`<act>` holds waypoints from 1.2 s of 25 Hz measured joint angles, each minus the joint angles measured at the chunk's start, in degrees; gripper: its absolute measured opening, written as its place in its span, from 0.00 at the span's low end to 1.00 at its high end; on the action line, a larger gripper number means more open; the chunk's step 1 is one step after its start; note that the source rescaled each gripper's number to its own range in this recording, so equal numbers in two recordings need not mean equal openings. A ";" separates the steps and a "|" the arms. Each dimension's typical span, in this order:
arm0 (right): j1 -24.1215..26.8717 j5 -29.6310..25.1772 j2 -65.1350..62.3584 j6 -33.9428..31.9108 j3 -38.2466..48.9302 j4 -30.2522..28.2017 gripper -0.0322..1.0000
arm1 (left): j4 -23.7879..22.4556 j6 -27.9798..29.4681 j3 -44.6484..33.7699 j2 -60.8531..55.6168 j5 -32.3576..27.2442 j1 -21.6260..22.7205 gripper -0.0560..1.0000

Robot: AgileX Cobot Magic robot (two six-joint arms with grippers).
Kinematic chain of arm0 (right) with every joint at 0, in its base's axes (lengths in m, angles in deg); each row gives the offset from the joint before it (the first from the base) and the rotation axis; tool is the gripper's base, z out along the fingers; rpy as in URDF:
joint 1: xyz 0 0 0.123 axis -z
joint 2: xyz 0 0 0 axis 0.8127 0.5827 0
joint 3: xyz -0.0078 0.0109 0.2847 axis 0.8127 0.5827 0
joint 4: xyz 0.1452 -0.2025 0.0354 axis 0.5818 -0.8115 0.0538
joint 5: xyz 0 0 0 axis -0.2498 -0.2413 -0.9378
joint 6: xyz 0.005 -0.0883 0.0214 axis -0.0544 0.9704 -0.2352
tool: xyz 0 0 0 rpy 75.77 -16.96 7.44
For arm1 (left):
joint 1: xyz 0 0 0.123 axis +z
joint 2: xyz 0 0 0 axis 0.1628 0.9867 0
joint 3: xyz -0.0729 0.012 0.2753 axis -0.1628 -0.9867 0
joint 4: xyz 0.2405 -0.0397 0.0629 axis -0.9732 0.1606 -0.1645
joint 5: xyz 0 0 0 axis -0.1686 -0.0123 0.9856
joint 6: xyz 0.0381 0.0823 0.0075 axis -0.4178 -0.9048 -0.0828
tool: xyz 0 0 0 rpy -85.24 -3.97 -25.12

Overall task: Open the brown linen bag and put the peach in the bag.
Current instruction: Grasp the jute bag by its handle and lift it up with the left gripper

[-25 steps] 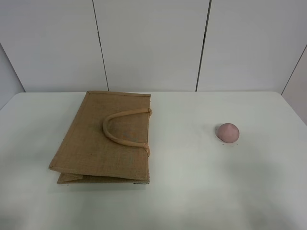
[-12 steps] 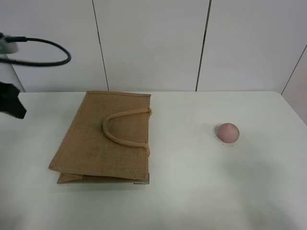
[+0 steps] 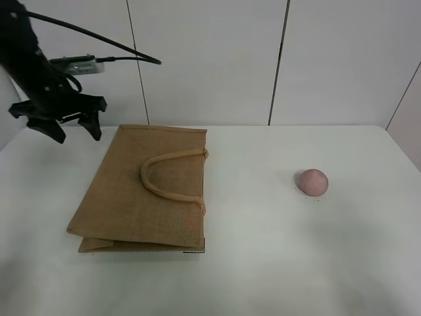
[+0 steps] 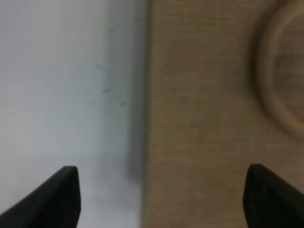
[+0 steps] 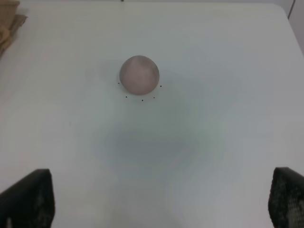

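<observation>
The left gripper grabs the brown linen bag by its loop handle (image 3: 168, 181) next, to open the bag for the peach (image 3: 312, 182).
The brown linen bag (image 3: 141, 191) lies flat and closed on the white table, its lighter loop handle (image 3: 168, 181) resting on top. My left gripper (image 3: 74, 130) hovers open above the table by the bag's far left corner. In the left wrist view the bag (image 4: 209, 114) fills one side and the open gripper (image 4: 161, 199) straddles its edge. The dusty-pink peach (image 3: 312, 182) sits alone on the table to the right. In the right wrist view the peach (image 5: 138, 74) lies ahead of my open right gripper (image 5: 161, 204). The right arm is out of the high view.
The white table (image 3: 263, 263) runs to a white panelled wall (image 3: 210, 59) at the back. A corner of the bag (image 5: 8, 23) shows at the edge of the right wrist view.
My left arm has come in from the left edge and moved right, now near the bag's far left corner. The bag and the peach have not moved.
</observation>
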State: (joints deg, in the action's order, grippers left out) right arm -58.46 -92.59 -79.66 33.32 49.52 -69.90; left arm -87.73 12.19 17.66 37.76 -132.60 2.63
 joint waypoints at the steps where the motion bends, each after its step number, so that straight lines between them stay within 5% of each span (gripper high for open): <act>1: 0.00 0.00 0.00 0.00 0.00 0.00 1.00 | 0.00 1.09 1.08 1.26 0.00 -1.52 0.98; 10: 0.00 0.00 0.00 0.00 0.00 0.00 1.00 | 0.35 7.07 5.91 11.24 5.02 -12.60 0.98; 30: 0.00 0.00 0.00 0.00 0.00 0.00 1.00 | -1.36 7.25 5.91 24.59 13.76 -13.19 0.98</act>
State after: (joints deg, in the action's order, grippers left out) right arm -58.46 -92.59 -79.66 33.32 49.52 -69.90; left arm -89.09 19.44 23.58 62.36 -118.84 -10.56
